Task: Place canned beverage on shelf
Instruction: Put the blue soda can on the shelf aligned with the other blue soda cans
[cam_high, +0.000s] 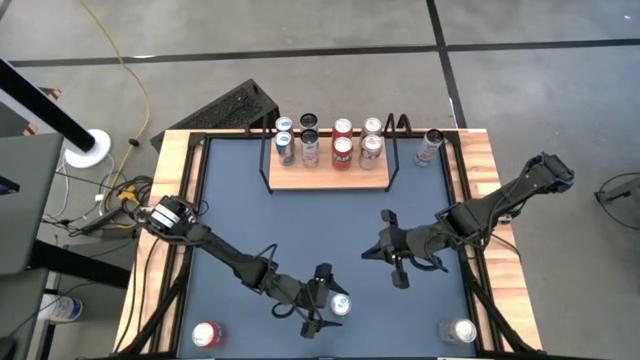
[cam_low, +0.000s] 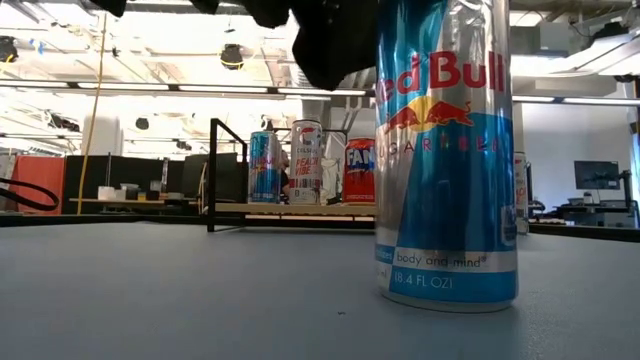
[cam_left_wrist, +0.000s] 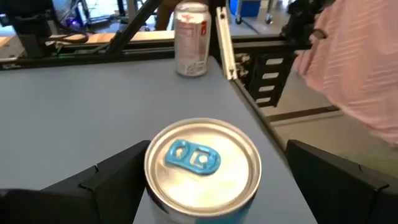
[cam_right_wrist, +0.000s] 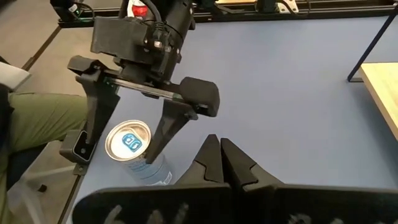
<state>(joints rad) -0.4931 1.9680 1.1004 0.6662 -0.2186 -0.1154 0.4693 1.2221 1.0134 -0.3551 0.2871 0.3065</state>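
Observation:
The left gripper should close on the can now, because both of its fingers reach past the can's silver lid on either side of the can's upper part.
A silver-and-blue Red Bull can with a blue tab stands upright on the dark-blue tabletop near the front edge; it also shows in the high view and fills the low view. My left gripper is open, with one finger on each side of the can's top; I cannot tell whether either finger touches it. My right gripper is shut and empty over the table's middle right. The light-wood shelf with black wire sides stands at the far edge and holds several cans.
A can stands on the table right of the shelf. A red-topped can stands at the front left and a silver can at the front right. A person's pink striped sleeve shows beyond the table's edge.

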